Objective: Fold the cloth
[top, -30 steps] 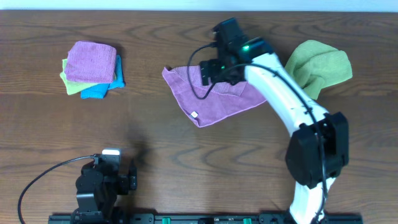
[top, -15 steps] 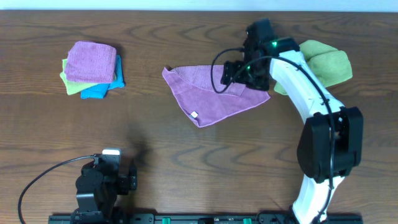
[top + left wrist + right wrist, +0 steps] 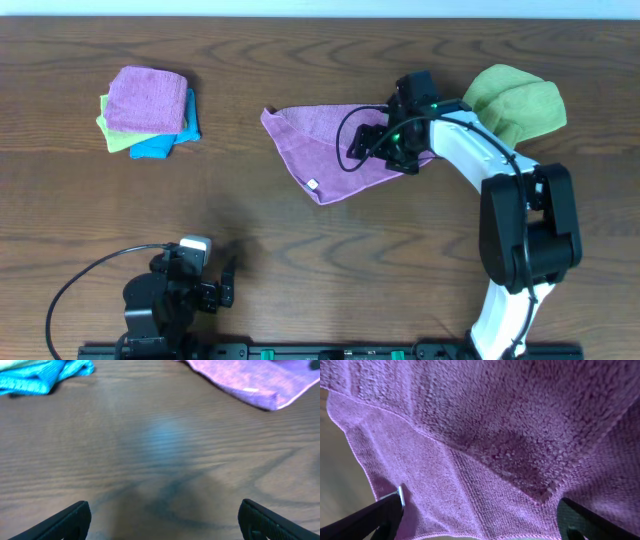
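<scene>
My right gripper should next grab the folded layer's loose corner on the violet-purple cloth. Then it can pull that layer open for folding.
The violet-purple cloth lies on the table at centre, partly folded, with its white tag at the near left edge. My right gripper is open and low over the cloth's right part. In the right wrist view the cloth fills the frame, with a folded layer's corner between the spread fingers. My left gripper is open and empty at the table's front left. In its wrist view the fingers hover over bare wood, and the cloth's near edge shows far ahead.
A stack of folded cloths, pinker purple over lime-green and blue, sits at the back left. A crumpled lime-green cloth lies at the back right, next to my right arm. The blue cloth also shows in the left wrist view.
My right gripper moved rightward above the cloth, then came down open toward the cloth's right part. The cloth lies as it did before. The left arm shifted slightly.
</scene>
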Motion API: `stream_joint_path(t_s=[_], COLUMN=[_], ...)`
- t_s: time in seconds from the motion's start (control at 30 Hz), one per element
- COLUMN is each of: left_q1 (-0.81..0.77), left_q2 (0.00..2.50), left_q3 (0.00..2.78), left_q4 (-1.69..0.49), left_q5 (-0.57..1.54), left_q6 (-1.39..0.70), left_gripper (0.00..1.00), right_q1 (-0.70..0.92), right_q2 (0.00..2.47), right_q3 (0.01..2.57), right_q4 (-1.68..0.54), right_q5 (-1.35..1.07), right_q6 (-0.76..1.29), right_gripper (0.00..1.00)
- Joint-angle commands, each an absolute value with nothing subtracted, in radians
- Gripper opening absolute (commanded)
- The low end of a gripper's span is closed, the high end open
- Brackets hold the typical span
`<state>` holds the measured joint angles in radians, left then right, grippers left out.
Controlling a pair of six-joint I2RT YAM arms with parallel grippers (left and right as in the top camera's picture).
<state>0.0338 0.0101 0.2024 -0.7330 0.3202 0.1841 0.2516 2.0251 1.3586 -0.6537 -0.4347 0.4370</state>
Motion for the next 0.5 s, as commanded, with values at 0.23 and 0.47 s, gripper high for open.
stream_joint_path(t_s=[0.23,0.47], left_q1=[0.039,0.039], left_q2=[0.004,0.004], left_q3=[0.196,0.196], left_q4=[-0.725,-0.725], left_q5=[0.376,0.376], left_q6=[0.195,0.195], left_gripper=[0.95,0.95], right_q1=[0.243,0.244], right_q2=[2.019,2.020], right_q3=[1.329,1.329], right_q4=[-0.510,-0.507], right_q5=[-0.440,-0.399], right_q6=[0.582,0.588], right_gripper=[0.88,0.81])
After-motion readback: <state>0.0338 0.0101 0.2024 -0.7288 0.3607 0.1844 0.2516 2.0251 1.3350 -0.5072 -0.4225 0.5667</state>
